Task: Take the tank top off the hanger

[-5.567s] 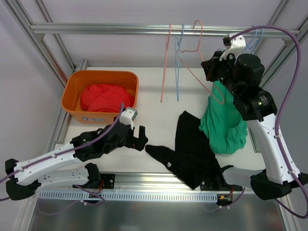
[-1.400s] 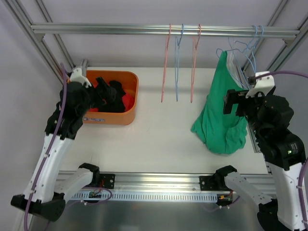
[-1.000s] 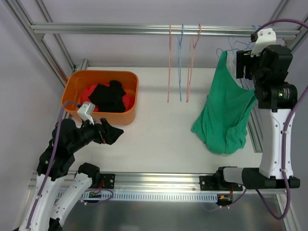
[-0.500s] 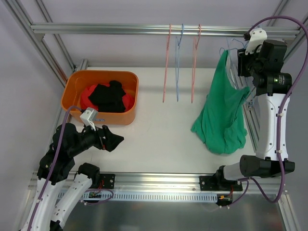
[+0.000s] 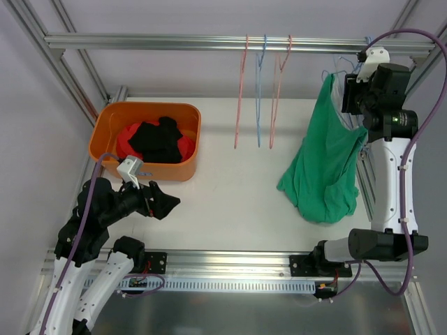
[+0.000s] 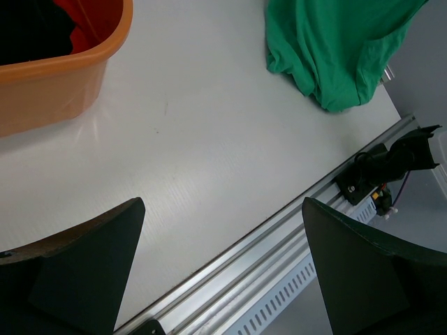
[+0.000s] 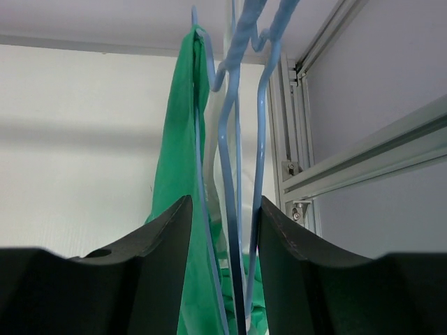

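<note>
The blue hanger has a side wire that is near. My right gripper will grab that wire next, so the hanger's hook and the tank top stay free for taking the top off.
The green tank top [image 5: 325, 160] hangs from a blue wire hanger [image 5: 335, 70] on the top rail at the right, its hem resting on the table. My right gripper [image 5: 355, 96] is up at the hanger's neck. In the right wrist view the blue hanger wires [image 7: 230, 160] run between its open fingers [image 7: 223, 202], the right wire touching the right finger, with the tank top [image 7: 178, 139] on the left. My left gripper [image 5: 162, 199] is open and empty, low over the table's front left [image 6: 223, 209]. The tank top shows far off in the left wrist view [image 6: 328, 49].
An orange basket [image 5: 147, 106] at the back left holds a black garment [image 5: 157, 139] on a red one [image 5: 129, 132]. Three empty hangers, pink [image 5: 241, 91], blue [image 5: 260, 91] and pink [image 5: 279, 91], hang from the rail [image 5: 140, 42]. The table's front rail [image 6: 293, 258] lies under my left gripper.
The black garment went from the table into the basket. My left arm drew back toward the front left. My right gripper came down to the hanger's neck and shifted slightly right.
</note>
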Tool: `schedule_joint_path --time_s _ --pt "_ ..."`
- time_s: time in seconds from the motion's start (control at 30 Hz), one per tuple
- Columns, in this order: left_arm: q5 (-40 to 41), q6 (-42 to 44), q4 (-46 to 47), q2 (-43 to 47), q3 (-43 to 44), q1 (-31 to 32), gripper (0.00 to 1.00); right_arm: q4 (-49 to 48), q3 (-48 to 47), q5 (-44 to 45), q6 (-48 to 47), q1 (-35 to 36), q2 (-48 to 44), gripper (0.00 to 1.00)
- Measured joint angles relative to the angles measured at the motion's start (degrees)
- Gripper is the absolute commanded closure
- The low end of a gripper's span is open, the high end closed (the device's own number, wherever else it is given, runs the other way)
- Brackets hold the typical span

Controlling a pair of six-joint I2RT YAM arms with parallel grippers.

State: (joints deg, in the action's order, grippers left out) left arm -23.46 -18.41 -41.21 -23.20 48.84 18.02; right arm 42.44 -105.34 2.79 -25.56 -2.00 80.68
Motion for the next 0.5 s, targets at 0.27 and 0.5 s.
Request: schedule_joint_path --time_s 0.27,0.5 --pt "0.0 0.0 0.0 -1.3 -0.5 0.0 0.01 -4.2 5.2 0.9 0.6 1.5 -7.8 0.48" --pt "0.0 0.0 0.1 -1.3 -0.9 0.0 0.01 -7.8 5.9 2.1 0.5 2.6 -13.5 0.51"
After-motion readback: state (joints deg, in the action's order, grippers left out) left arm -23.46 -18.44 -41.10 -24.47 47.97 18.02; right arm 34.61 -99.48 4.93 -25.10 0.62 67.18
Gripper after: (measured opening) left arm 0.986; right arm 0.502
